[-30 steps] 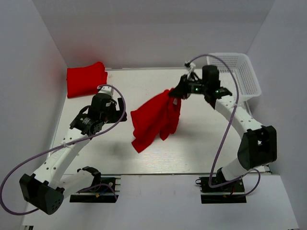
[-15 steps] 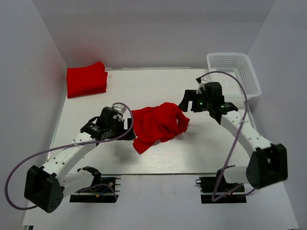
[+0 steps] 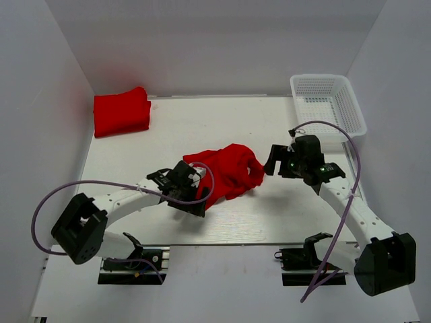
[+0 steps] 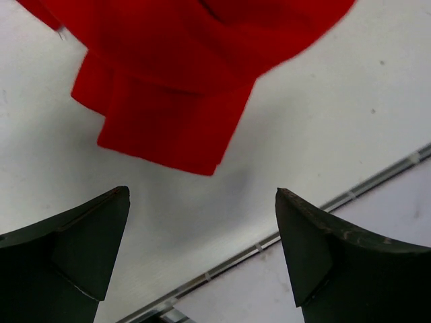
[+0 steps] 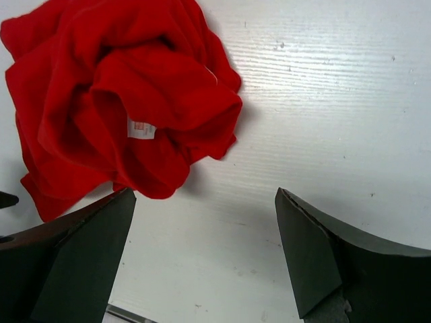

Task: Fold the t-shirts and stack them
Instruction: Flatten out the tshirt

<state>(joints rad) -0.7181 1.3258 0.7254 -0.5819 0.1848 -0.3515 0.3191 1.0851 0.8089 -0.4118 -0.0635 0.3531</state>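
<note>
The crumpled red t-shirt has to be spread open for folding, so the robot's left gripper next needs to pick up the t-shirt by the flat corner at its near edge.
One red t-shirt (image 3: 225, 171) lies in a crumpled heap at the middle of the table, a white label (image 5: 141, 128) showing in its folds. A second red t-shirt (image 3: 122, 112) lies folded at the far left corner. My left gripper (image 3: 200, 196) is open at the heap's near left edge; in the left wrist view a flat corner of the t-shirt (image 4: 175, 87) lies just beyond the gripper (image 4: 202, 195), apart from it. My right gripper (image 3: 271, 161) is open just right of the heap. In the right wrist view the t-shirt (image 5: 121, 101) is ahead of the empty gripper (image 5: 205, 195).
A white mesh basket (image 3: 360, 114) stands at the far right corner. The table's front edge (image 3: 236, 243) runs close behind my left gripper. White walls enclose the table on the left, right and far sides.
My right gripper opened and let go of the hanging t-shirt, which dropped into a heap on the table. The right arm drew nearer and lower. The left arm swung right to the heap's near edge.
</note>
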